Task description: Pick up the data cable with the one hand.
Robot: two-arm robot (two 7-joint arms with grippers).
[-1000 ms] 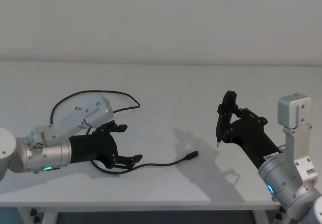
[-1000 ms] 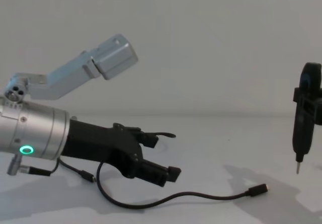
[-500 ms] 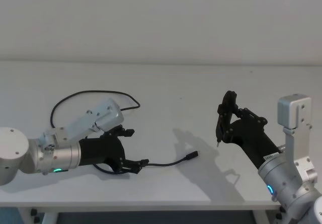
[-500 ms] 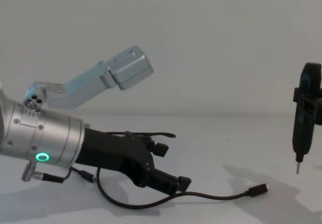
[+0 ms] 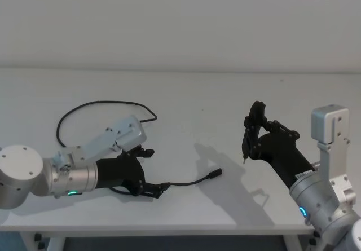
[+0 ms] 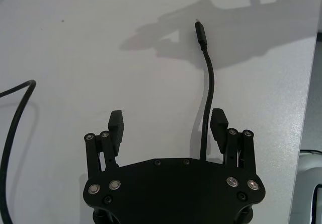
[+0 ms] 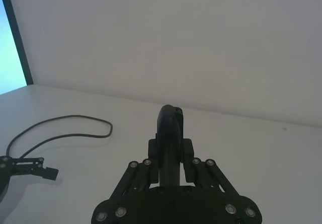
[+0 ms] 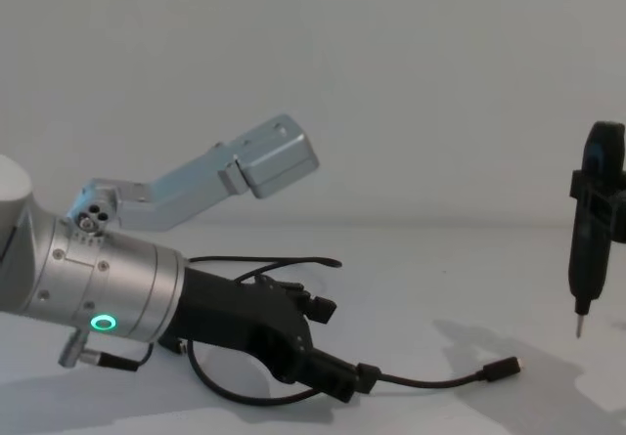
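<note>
My left gripper grabs the black cable by its cord behind the plug [image 6: 208, 105] next, to pick up the data cable [image 6: 210, 83].
The data cable [image 5: 186, 182] lies on the white table, a thin black cord with one plug [image 5: 215, 174] pointing right and a loop [image 5: 107, 103] farther back. My left gripper [image 5: 151, 171], the one hand with the green ring light, is low over the cord's near stretch and open. In the left wrist view the cable [image 6: 210, 83] passes between the fingers, close against one finger [image 6: 219, 126], with the gripper [image 6: 167, 121] not closed on it. From the chest the gripper [image 8: 342, 345] reaches the table where the cable [image 8: 430, 381] runs out to its plug [image 8: 504, 368].
My right gripper [image 5: 248, 141] hangs still above the table's right side, shut on a narrow black tool with a thin metal tip [image 8: 579, 327]. The table's front edge [image 5: 180, 231] lies in front of the left arm. A plain white wall stands at the back.
My left gripper has moved right and down along the cable, its fingers now straddling the cord at table level, still open. The right arm and the cable have not moved.
</note>
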